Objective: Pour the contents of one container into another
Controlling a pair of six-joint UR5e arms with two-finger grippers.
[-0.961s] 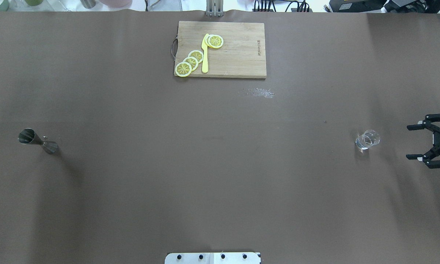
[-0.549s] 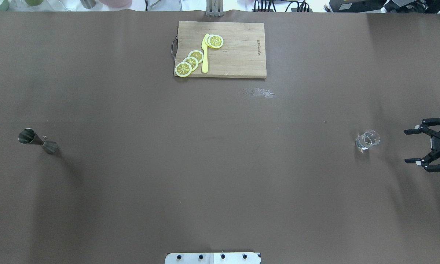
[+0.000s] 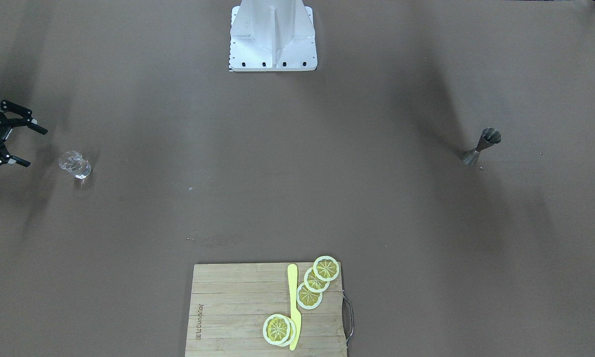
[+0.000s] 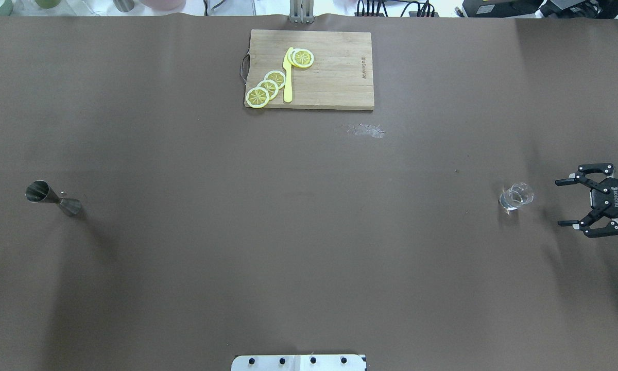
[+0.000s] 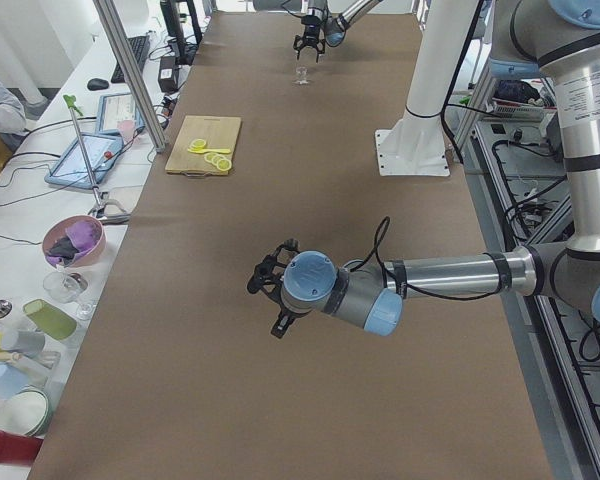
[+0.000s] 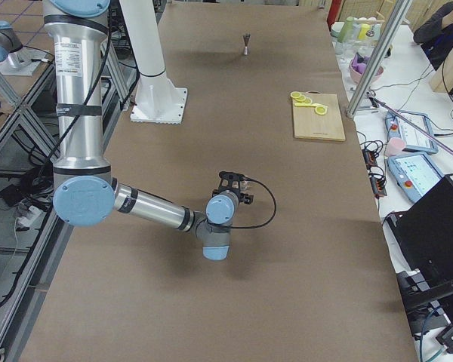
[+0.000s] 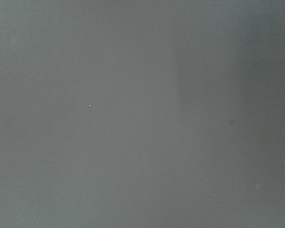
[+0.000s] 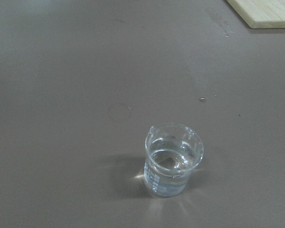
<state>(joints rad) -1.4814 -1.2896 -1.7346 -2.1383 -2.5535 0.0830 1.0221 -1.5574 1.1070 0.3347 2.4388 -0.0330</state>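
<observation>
My right gripper takes hold of the clear glass by its sides next, so the clear glass's pour rim [image 8: 151, 129] stays free to pour the liquid.
The dark steel jigger [image 4: 51, 197] stands upright and alone at the table's left side, also seen in the front view as the jigger [image 3: 481, 146]. The small clear glass [image 4: 516, 196] stands upright at the right side. In the right wrist view the glass [image 8: 173, 159] has a pour lip and holds clear liquid. My right gripper [image 4: 558, 203] is open just right of the glass, apart from it, fingers pointing at it. My left gripper [image 5: 265, 305] hovers over bare table near the jigger's end. It is open.
A wooden cutting board [image 4: 335, 77] with lemon slices [image 4: 268, 86] and a yellow knife [image 4: 288, 77] lies at the far middle. A wet smear [image 4: 363, 130] marks the cloth below it. The robot's white base [image 3: 272, 37] stands at the near edge.
My right gripper has moved down, still open. The glass and the jigger have not moved.
</observation>
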